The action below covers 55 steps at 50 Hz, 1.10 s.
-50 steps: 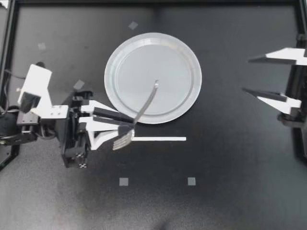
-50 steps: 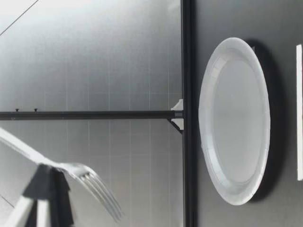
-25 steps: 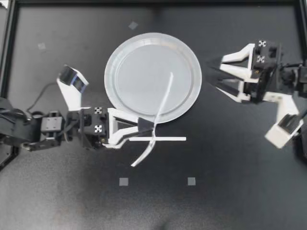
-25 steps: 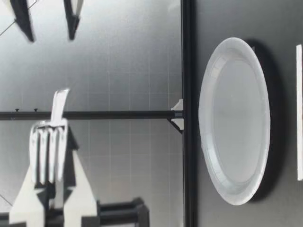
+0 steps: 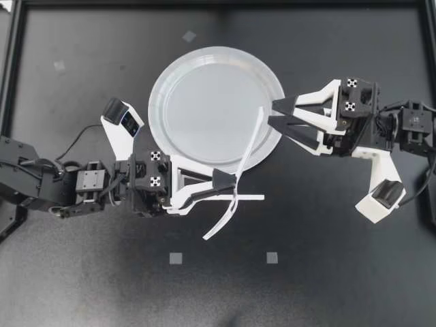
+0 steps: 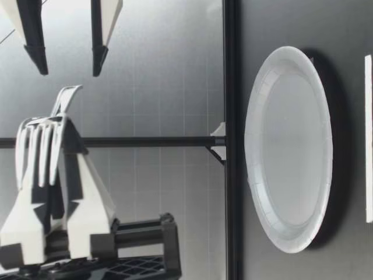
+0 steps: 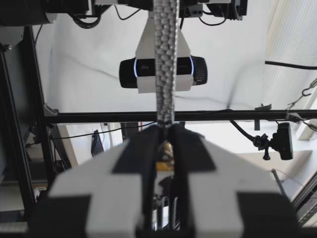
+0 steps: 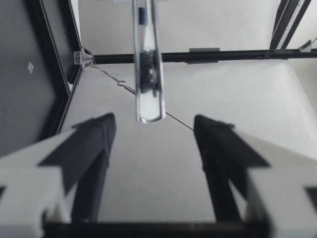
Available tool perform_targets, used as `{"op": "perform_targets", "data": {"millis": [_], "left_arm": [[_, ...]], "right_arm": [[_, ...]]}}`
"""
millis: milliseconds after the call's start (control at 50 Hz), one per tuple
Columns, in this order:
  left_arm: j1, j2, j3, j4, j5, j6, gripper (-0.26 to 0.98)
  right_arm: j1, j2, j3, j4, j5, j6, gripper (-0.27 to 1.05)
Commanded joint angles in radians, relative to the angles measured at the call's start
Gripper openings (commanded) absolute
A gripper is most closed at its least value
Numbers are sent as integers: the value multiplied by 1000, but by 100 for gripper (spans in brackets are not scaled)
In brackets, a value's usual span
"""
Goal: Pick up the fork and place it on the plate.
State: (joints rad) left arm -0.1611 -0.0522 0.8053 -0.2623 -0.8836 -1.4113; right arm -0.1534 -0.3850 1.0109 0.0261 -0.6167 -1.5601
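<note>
The right gripper grabs the fork by the loose handle end (image 5: 260,113) next, since my left gripper's fingers already cover the fork (image 5: 246,146) near its tines.
My left gripper (image 5: 225,182) is shut on a silver fork (image 5: 246,146), held in the air over the near rim of the white plate (image 5: 197,95). The handle slants up toward my right gripper (image 5: 274,112), which is open with the handle's end just before its fingertips. In the low view the fork (image 6: 41,140) hangs well above the plate (image 6: 288,149), tines toward the camera, in my left gripper (image 6: 65,125), with my right gripper (image 6: 69,63) open beyond it. The left wrist view shows the fork (image 7: 164,74) pinched by the gripper (image 7: 166,131). The right wrist view shows the handle's end (image 8: 148,64) ahead of the open gripper (image 8: 153,120).
A white strip (image 5: 252,197) lies on the black table just in front of the plate, under the fork. Small grey squares (image 5: 176,258) (image 5: 272,257) mark the table nearer the front edge. A black frame (image 5: 13,68) borders the table.
My left gripper has swung the fork round and carried it to the right. My right arm has come in from the right edge to the fork's handle end, still open.
</note>
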Motion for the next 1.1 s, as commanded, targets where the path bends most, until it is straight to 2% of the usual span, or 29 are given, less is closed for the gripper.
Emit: {"op": "perform_targets", "data": {"millis": [0,660,820,1080], "left_arm": [[0,-15,-26,5,-5,3,6],[0,17,-60,18,34,2,6],[2,20,-61,25,32,2,6],[0,17,-48,34,26,3,6]], "right_arm": [[17,-3,-11,3,-14,5,64],[41,52,-34,9,-41,9,62],[41,58,-32,8,-43,6,49],[46,69,-32,0,-43,-2,12]]}}
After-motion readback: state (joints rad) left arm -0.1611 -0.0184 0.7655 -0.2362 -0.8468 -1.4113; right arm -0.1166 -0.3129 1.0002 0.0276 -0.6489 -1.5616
